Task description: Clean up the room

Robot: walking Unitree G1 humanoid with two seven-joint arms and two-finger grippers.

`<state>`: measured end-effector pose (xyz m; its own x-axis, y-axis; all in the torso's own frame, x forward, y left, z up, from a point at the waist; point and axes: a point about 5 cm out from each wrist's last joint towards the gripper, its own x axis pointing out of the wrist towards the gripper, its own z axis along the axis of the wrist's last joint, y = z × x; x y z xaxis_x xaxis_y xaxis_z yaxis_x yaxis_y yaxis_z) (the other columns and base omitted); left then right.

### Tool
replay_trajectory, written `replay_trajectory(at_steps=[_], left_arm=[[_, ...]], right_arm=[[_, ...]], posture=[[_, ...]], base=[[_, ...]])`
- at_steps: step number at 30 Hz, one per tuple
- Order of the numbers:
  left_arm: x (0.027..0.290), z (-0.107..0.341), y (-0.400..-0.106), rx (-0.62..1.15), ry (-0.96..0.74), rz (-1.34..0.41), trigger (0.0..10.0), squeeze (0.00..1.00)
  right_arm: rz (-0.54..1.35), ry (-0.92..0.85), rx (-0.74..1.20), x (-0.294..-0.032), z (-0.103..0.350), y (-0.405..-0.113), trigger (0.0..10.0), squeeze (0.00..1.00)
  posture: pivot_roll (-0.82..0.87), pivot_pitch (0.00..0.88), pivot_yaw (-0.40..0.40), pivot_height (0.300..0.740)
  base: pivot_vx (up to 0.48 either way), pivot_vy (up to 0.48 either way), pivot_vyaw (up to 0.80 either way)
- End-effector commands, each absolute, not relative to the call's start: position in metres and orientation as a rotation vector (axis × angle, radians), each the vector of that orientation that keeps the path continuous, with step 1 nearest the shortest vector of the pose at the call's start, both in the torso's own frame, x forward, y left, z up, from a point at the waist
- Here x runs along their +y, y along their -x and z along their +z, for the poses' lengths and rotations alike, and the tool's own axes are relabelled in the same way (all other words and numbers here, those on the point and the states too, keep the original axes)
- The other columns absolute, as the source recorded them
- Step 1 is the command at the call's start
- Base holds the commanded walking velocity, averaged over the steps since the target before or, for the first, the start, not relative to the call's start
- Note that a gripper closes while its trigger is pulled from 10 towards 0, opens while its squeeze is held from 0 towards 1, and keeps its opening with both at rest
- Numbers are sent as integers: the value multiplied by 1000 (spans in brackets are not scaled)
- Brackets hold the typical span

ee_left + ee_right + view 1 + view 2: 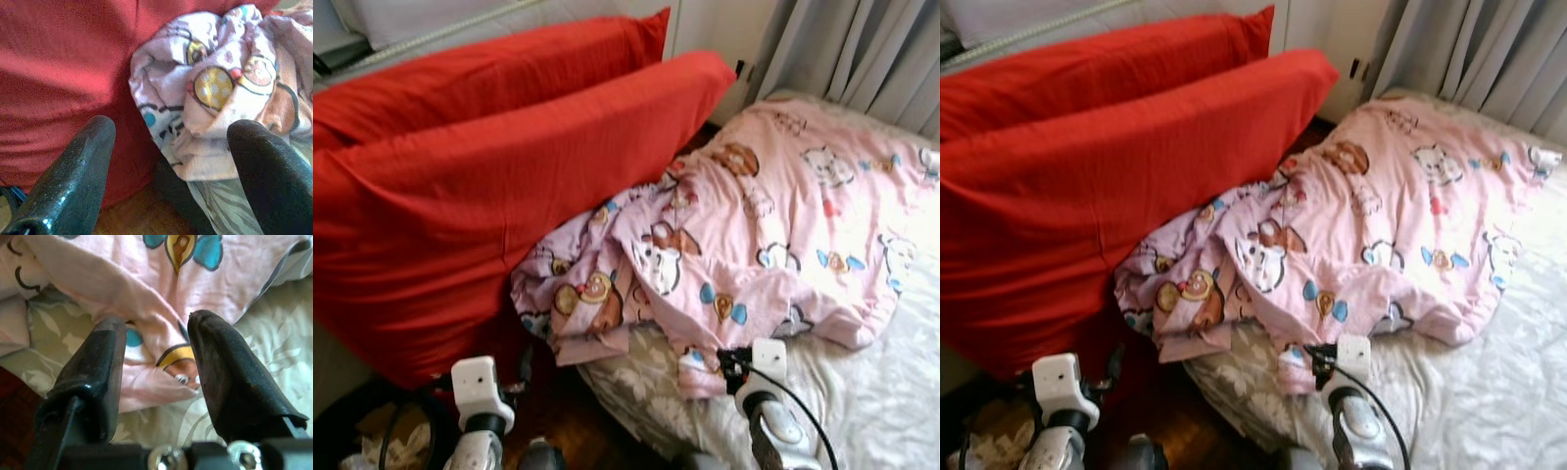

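Observation:
The right gripper takes hold of the blanket (754, 225) next by the bear-print fold at its near hem (707, 368), which juts out narrow while the slack rest spreads wide.
A pink cartoon-print blanket (754, 225) lies crumpled across the bed, its near edge hanging over the bed's corner. Two large red pillows (509, 186) lean to its left, touching the bunched end. My right gripper (151, 328) is open at the blanket's near hem, with a fold of pink fabric lying between its fingers (105, 357). In the left eye view its wrist (769, 364) sits low at the bed's edge. My left gripper (171, 147) is open and holds nothing, just off the blanket's bunched end (215, 93) and the red pillow (63, 63).
The bed has a pale floral sheet (871, 401). A dark bin (372, 436) with crumpled scraps stands on the floor at the lower left. Brown wooden floor (582, 416) shows between bin and bed. Grey curtains (842, 49) hang behind the bed.

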<state>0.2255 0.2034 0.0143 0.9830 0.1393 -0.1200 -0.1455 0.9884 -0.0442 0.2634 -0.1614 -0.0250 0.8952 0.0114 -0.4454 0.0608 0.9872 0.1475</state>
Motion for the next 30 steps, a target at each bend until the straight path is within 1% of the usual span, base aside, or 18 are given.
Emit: replay_trajectory(at_steps=[1, 14, 18, 19, 20, 22, 28, 29, 30], left_arm=[[204, 12, -221, 135, 68, 152, 10000, 0], [203, 16, -212, 157, 67, 151, 10000, 0], [202, 15, -210, 168, 67, 147, 10000, 0], [202, 15, -210, 168, 67, 147, 10000, 0], [202, 16, -209, 173, 66, 146, 10000, 0], [202, 16, -209, 176, 65, 145, 10000, 0], [202, 15, -207, 187, 61, 134, 10000, 0], [201, 15, -207, 188, 61, 133, 10000, 0], [201, 16, -207, 189, 61, 131, 10000, 0]], right_arm=[[-34, -165, 463, -162, -25, -264, 10000, 0], [-62, -185, 475, -163, -22, -269, 10000, 0], [-67, -193, 520, -162, -24, -271, 10000, 0], [-67, -193, 520, -162, -24, -271, 10000, 0], [-58, -192, 511, -161, -22, -273, 10000, 0], [-65, -226, 470, -161, -18, -276, 10000, 0], [-81, -262, 476, -161, -15, -281, 10000, 0], [-79, -273, 470, -161, -13, -283, 10000, 427], [-80, -285, 461, -161, -11, -286, 10000, 1000]], posture=[[-1, 196, -57, 653], [13, 224, -53, 653], [18, 228, -44, 653], [18, 228, -44, 653], [21, 233, -41, 638], [23, 236, -39, 638], [22, 239, -36, 638], [22, 239, -36, 638], [21, 238, -34, 638]], base=[[0, 0, 0], [0, 0, 0], [0, 0, 0], [0, 0, 0], [0, 0, 0], [0, 0, 0], [0, 0, 0], [0, 0, 0], [0, 0, 0]])
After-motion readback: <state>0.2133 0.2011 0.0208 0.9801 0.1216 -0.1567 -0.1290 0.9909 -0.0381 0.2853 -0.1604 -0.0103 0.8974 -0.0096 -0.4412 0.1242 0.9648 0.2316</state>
